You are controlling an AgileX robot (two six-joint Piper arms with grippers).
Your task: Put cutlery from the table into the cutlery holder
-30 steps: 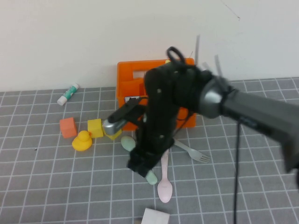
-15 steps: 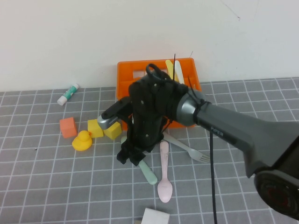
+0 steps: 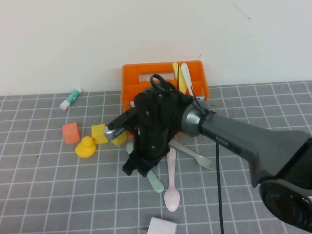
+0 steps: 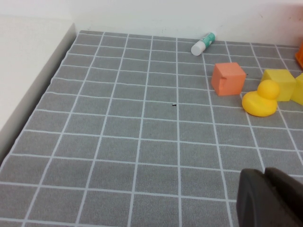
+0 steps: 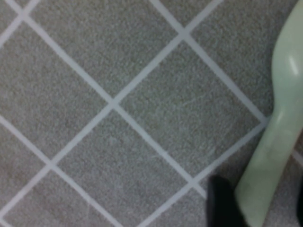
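The mint-green spoon is wide and rounded at its bowl (image 5: 289, 64), so the robot's right gripper will next grab the spoon by its slim handle (image 5: 265, 182).
My right gripper (image 3: 139, 169) is down on the table (image 3: 48, 195) in front of the orange cutlery holder (image 3: 156, 78). It stands open astride the handle of the mint-green spoon (image 3: 156, 183) (image 5: 279, 123). In the right wrist view one finger (image 5: 221, 201) is against the handle's side, and the other shows only at the picture's edge. A pink spoon (image 3: 171, 192) and a grey fork (image 3: 197, 156) lie beside it. A yellow knife (image 3: 176, 70) and a white knife (image 3: 186, 78) stand in the holder. My left gripper (image 4: 272, 198) is shut and hovers over bare table.
A yellow duck (image 3: 86, 147) (image 4: 260, 98), an orange block (image 3: 71, 132) (image 4: 228, 78) and yellow blocks (image 3: 99, 133) sit left of the holder. A small white and green tube (image 3: 71, 98) lies near the wall. A white object (image 3: 162, 226) lies at the front edge.
My right arm has swung left and settled lower over the mint-green spoon's handle. Its fingers have drawn somewhat closer together. The left gripper has not moved.
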